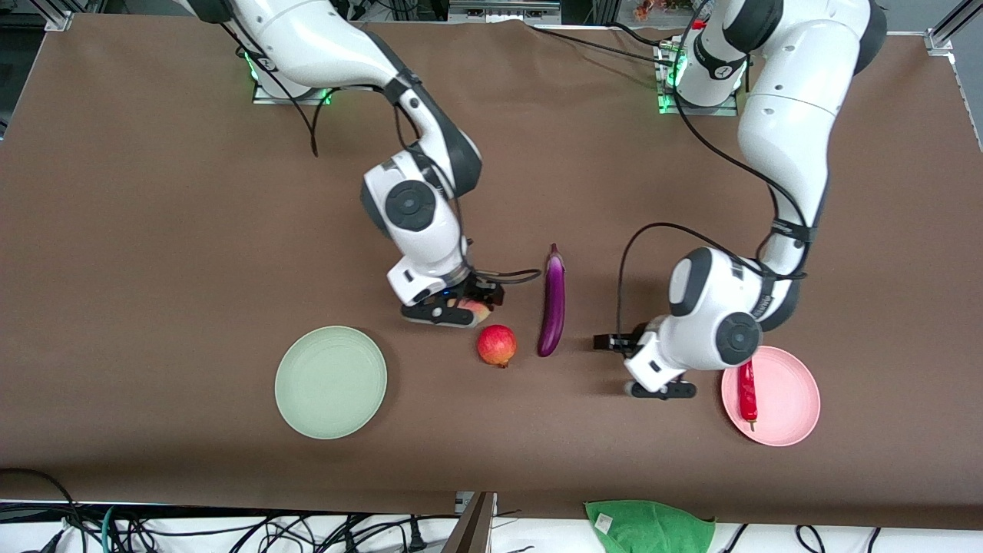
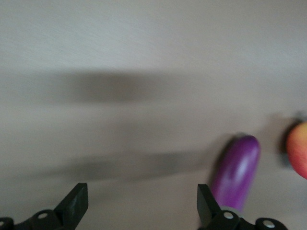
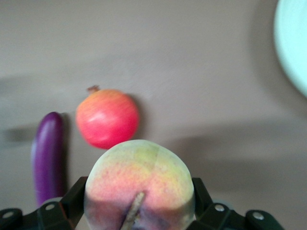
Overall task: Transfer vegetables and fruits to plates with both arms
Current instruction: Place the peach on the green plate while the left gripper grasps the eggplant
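My left gripper should bring the purple eggplant to the pink plate (image 1: 795, 418), so next it should grab the eggplant by its slimmer body toward the stem (image 1: 554, 287).
My right gripper (image 1: 455, 311) is shut on the yellow-pink peach (image 1: 477, 309), raised over the table, with one finger on each side of the fruit (image 3: 140, 187). The red pomegranate (image 1: 497, 345) lies just nearer the front camera, beside the purple eggplant (image 1: 551, 303). A mint green plate (image 1: 330, 382) lies bare toward the right arm's end. The red chili (image 1: 746, 392) lies on the pink plate (image 1: 795, 418). My left gripper (image 1: 662, 389) stands open and holds nothing, low over the table between the eggplant and the pink plate. Its wrist view shows the eggplant's round end (image 2: 236, 172).
A green cloth (image 1: 649, 526) hangs at the table's front edge. Loose black cables loop from both wrists, one (image 1: 623, 276) arching over the table between the eggplant and the left arm.
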`<state>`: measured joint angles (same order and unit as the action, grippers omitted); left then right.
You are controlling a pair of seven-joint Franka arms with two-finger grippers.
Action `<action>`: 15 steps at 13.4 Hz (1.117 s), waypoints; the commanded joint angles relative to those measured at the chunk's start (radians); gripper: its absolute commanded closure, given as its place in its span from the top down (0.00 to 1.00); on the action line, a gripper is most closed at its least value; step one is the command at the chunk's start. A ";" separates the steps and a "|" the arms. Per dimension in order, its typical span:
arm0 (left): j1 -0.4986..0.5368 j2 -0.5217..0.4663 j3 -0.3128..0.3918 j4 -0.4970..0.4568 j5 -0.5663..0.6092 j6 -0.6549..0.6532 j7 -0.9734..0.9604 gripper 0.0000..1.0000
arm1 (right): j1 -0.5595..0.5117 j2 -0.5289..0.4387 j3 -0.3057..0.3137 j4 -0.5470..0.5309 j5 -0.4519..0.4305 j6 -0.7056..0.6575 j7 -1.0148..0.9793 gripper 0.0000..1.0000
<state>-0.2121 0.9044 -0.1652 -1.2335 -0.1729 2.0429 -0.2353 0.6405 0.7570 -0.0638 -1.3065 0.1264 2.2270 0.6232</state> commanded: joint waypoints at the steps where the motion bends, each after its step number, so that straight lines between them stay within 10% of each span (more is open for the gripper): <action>1: -0.084 -0.013 0.010 -0.018 -0.008 0.010 -0.064 1.00 | -0.129 -0.030 0.022 -0.017 0.016 -0.075 -0.207 0.20; 7: -0.191 -0.061 0.013 -0.124 0.146 0.034 -0.102 1.00 | -0.311 -0.041 0.021 -0.025 0.016 -0.147 -0.643 0.31; 10: -0.208 -0.079 0.013 -0.196 0.174 0.115 -0.107 1.00 | -0.323 -0.041 0.022 -0.031 0.016 -0.165 -0.660 0.94; 12: -0.211 -0.081 0.013 -0.244 0.174 0.193 -0.110 0.98 | -0.321 -0.044 0.022 -0.028 0.016 -0.184 -0.658 0.98; 13: -0.217 -0.081 0.015 -0.248 0.176 0.200 -0.116 0.88 | -0.320 -0.044 0.022 -0.028 0.016 -0.187 -0.657 0.98; 15: -0.219 -0.090 0.013 -0.250 0.174 0.197 -0.137 0.31 | -0.317 -0.045 0.024 -0.025 0.016 -0.187 -0.657 0.99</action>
<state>-0.4196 0.8708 -0.1626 -1.4299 -0.0200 2.2272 -0.3350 0.3268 0.7395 -0.0482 -1.3155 0.1302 2.0582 -0.0191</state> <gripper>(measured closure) 0.097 0.013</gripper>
